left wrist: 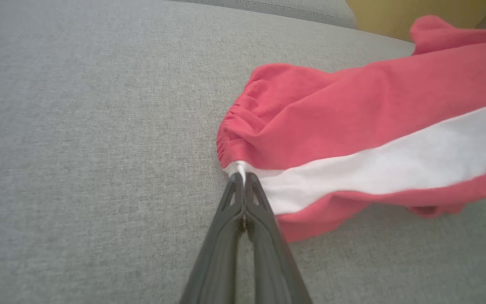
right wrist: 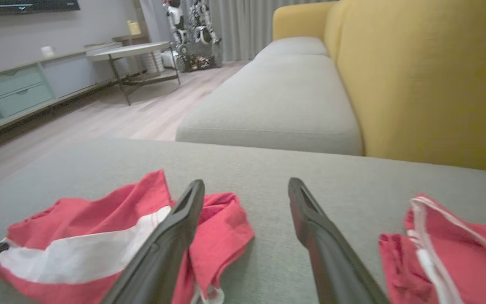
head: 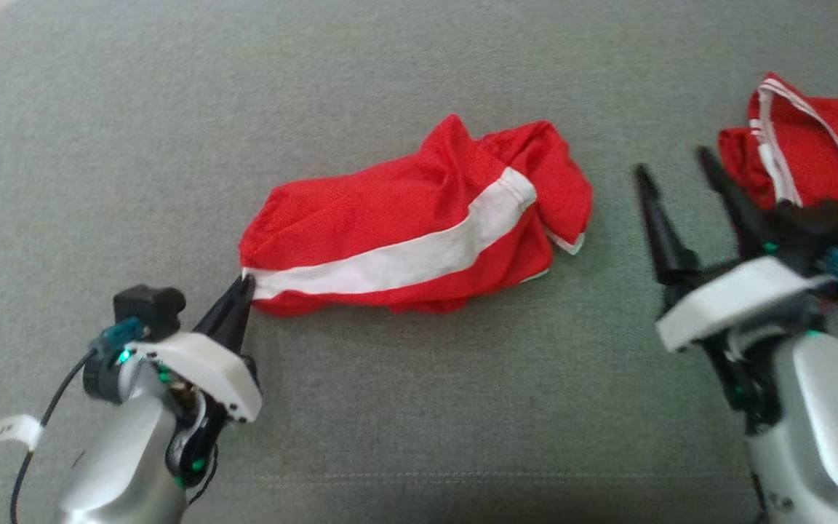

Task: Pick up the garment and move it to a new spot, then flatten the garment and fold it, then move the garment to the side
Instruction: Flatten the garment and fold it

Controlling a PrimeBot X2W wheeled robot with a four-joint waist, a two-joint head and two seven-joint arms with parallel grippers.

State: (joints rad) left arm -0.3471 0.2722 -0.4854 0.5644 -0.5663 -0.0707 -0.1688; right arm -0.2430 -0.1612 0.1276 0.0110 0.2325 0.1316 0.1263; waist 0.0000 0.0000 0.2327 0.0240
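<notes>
Next, my right gripper grabs the white stripe by its hemmed end [head: 516, 183]. Then I spread the shorts [head: 381, 218] flat for folding.
The garment [head: 419, 225], red shorts with a broad white side stripe, lies crumpled in the middle of the grey cushion [head: 404, 407]. My left gripper [head: 246, 282] is shut on the waistband corner at the white stripe's end; in the left wrist view the fingertips [left wrist: 240, 179] pinch that white edge of the garment [left wrist: 352, 126]. My right gripper [head: 675, 173] hovers open to the garment's right, with nothing between its fingers. In the right wrist view that gripper [right wrist: 246, 188] points over the cushion, the garment [right wrist: 82, 245] at lower left.
A second red garment with thin white trim [head: 812, 145] lies at the right edge, just behind my right gripper. A yellow sofa back [right wrist: 416, 76] rises beyond the cushion; a wooden floor [right wrist: 112, 114] and a table [right wrist: 133, 50] lie off its far side.
</notes>
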